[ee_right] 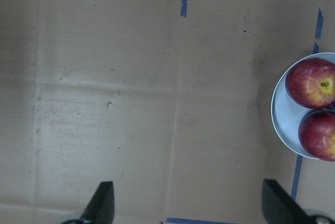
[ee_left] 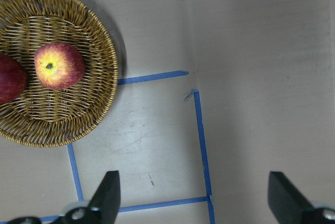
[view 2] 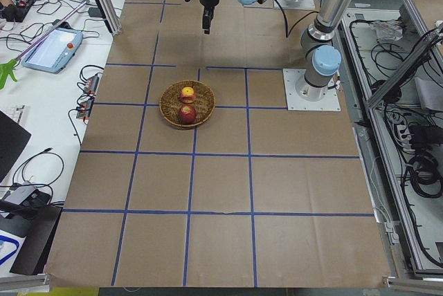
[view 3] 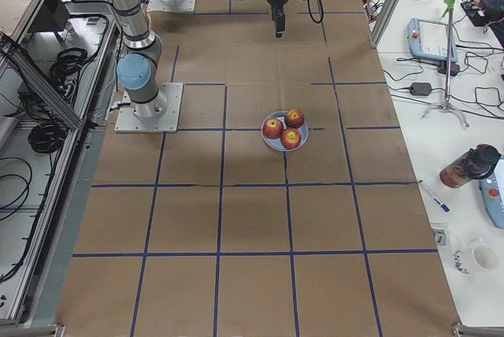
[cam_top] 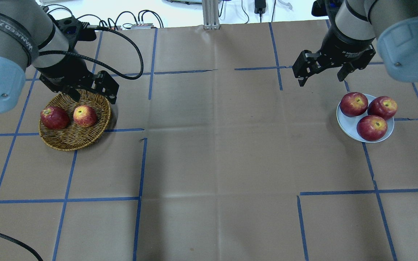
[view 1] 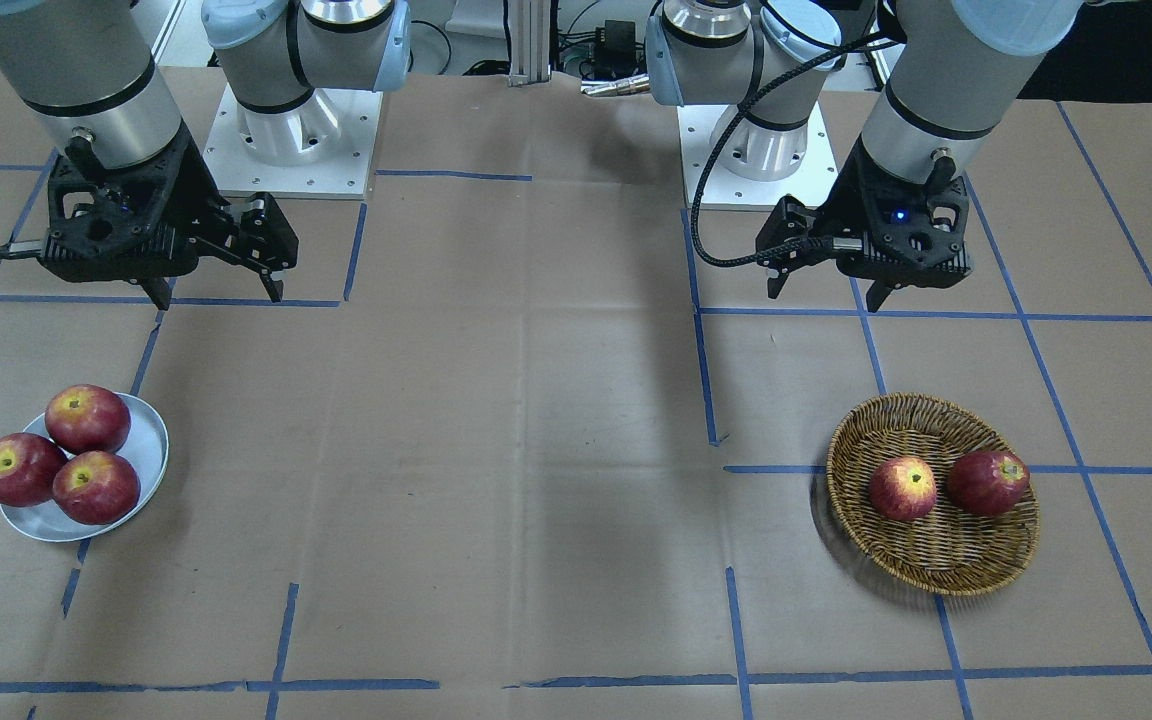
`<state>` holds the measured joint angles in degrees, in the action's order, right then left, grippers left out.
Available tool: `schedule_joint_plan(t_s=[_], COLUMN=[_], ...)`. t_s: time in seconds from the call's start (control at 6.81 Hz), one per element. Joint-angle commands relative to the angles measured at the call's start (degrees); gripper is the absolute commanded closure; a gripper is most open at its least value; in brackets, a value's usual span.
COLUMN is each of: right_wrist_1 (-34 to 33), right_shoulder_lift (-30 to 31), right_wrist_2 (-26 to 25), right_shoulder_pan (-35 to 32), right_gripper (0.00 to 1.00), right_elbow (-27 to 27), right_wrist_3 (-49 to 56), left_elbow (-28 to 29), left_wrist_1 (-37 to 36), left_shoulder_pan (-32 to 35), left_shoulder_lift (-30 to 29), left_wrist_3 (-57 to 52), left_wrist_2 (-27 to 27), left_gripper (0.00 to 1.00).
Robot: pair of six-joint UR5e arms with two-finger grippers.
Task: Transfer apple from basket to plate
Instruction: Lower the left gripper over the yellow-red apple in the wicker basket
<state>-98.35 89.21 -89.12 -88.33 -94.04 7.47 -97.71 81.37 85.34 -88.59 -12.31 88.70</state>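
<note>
My left gripper is to move the apple from the basket [view 1: 946,560] to the plate [view 1: 148,440], so next it should grab the yellow-blushed apple by its round sides.
The apple [view 1: 903,488] with a yellow-orange blush lies in the wicker basket [view 1: 946,560], beside a dark-red apple [view 1: 987,482]. In the overhead view the apple [cam_top: 85,116] sits in the right half of the basket [cam_top: 74,139]. My left gripper [cam_top: 93,96] hangs open and empty above the basket's far rim. In the left wrist view the apple [ee_left: 59,65] is at the upper left, away from the fingers. The plate [view 1: 148,440] holds three deep-red apples. My right gripper [cam_top: 320,80] is open and empty, up and to the left of the plate [cam_top: 347,125].
The table is brown paper with a grid of blue tape lines. The three apples fill most of the plate; one [view 1: 19,469] overhangs its rim. The right wrist view shows the plate's edge [ee_right: 280,124] at the right. Both arm bases stand at the table's robot side.
</note>
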Motion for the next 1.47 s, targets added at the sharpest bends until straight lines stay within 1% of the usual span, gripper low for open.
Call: schedule_joint_plan(t_s=[0.0,0.15,0.29,0.44,0.59,0.73,0.88,1.03,1.17,1.32], right_wrist_1=[0.00,0.00,0.00,0.00,0.00,0.00,0.00,0.00,0.00,0.00], right_shoulder_lift=[0.00,0.00,0.00,0.00,0.00,0.00,0.00,0.00,0.00,0.00], right_wrist_2=[0.00,0.00,0.00,0.00,0.00,0.00,0.00,0.00,0.00,0.00], right_shoulder_pan=[0.00,0.00,0.00,0.00,0.00,0.00,0.00,0.00,0.00,0.00], right_gripper=[0.00,0.00,0.00,0.00,0.00,0.00,0.00,0.00,0.00,0.00], right_elbow=[0.00,0.00,0.00,0.00,0.00,0.00,0.00,0.00,0.00,0.00], right_wrist_3=[0.00,0.00,0.00,0.00,0.00,0.00,0.00,0.00,0.00,0.00], left_elbow=[0.33,0.94,0.60,-0.54,-0.64,-0.73,-0.81,-0.64,-0.81,-1.08], left_wrist_1=[0.01,2.97,4.39,1.28,-1.36,-6.09,-9.79,-14.01,-22.23,-24.74], left_shoulder_pan=[-0.26,-0.26,-0.78,-3.31,-8.64,-12.35,-14.30,-16.06,-17.04,-17.22], left_shoulder_lift=[1.21,1.57,1.14,0.01,-2.96,-6.47,-10.42,-15.77,-20.70,-23.97], left_wrist_3=[0.27,0.27,0.18,-2.69,-12.11,-16.65,-19.21,-21.24,-21.26,-21.26], left_wrist_2=[-0.02,0.07,0.24,0.24,-0.02,0.07,0.07,-0.10,-0.02,-0.37], left_gripper=[0.01,0.01,0.01,0.01,0.01,0.01,0.01,0.01,0.01,0.01])
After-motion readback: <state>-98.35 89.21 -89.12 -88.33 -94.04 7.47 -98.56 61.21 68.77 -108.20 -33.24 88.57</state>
